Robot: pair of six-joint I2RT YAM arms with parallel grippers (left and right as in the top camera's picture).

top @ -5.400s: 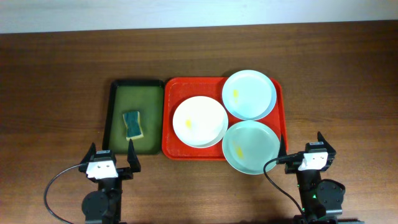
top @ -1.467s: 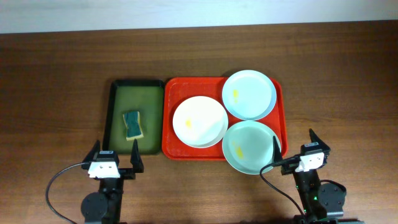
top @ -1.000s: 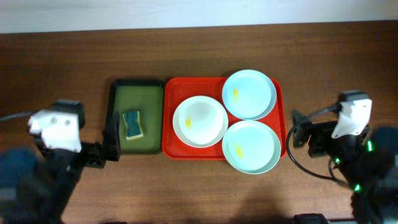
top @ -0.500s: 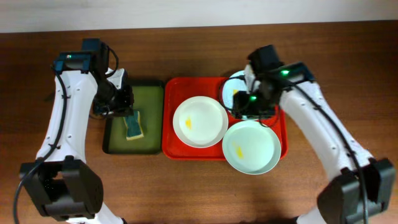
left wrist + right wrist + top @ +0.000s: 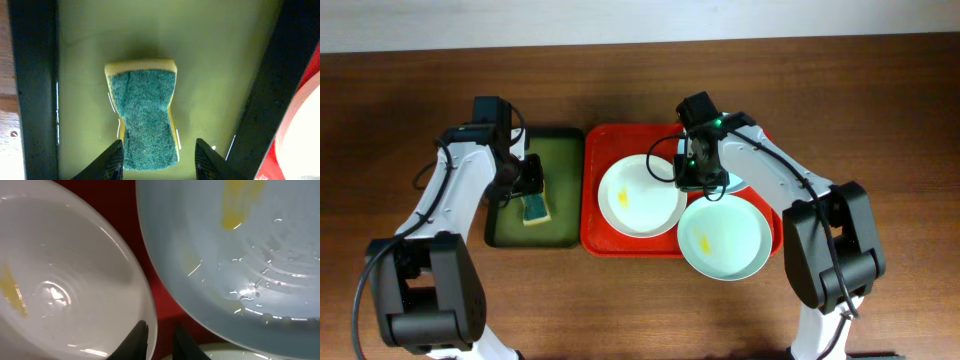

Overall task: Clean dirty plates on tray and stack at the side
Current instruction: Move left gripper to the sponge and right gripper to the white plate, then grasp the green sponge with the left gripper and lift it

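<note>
I should next pinch the sponge across its sides toward its near end with my left gripper, so its yellow bottom is free to clean the white plate (image 5: 640, 195).
Three dirty plates lie on the red tray (image 5: 605, 240), each with a yellow smear: a white plate (image 5: 640, 195) on the left, one mint plate (image 5: 740, 150) at the back and another mint plate (image 5: 725, 237) in front. My right gripper (image 5: 691, 180) is at the white plate's right rim. In the right wrist view the gripper (image 5: 161, 340) is part open at the rim of the white plate (image 5: 65, 280), beside the back mint plate (image 5: 250, 255). My left gripper (image 5: 159, 162) stands open above the near end of a green-topped yellow sponge (image 5: 145, 117), not yet touching it.
The sponge (image 5: 533, 203) lies in a dark green tray (image 5: 558, 160) with a wet floor, left of the red tray. Bare wooden table (image 5: 880, 120) lies to both sides and in front. The right arm covers part of the back mint plate.
Both arms have swung from the front table edge out over the trays. The left gripper came down at the sponge; the right shifted from the back mint plate to the white plate's rim and narrowed.
</note>
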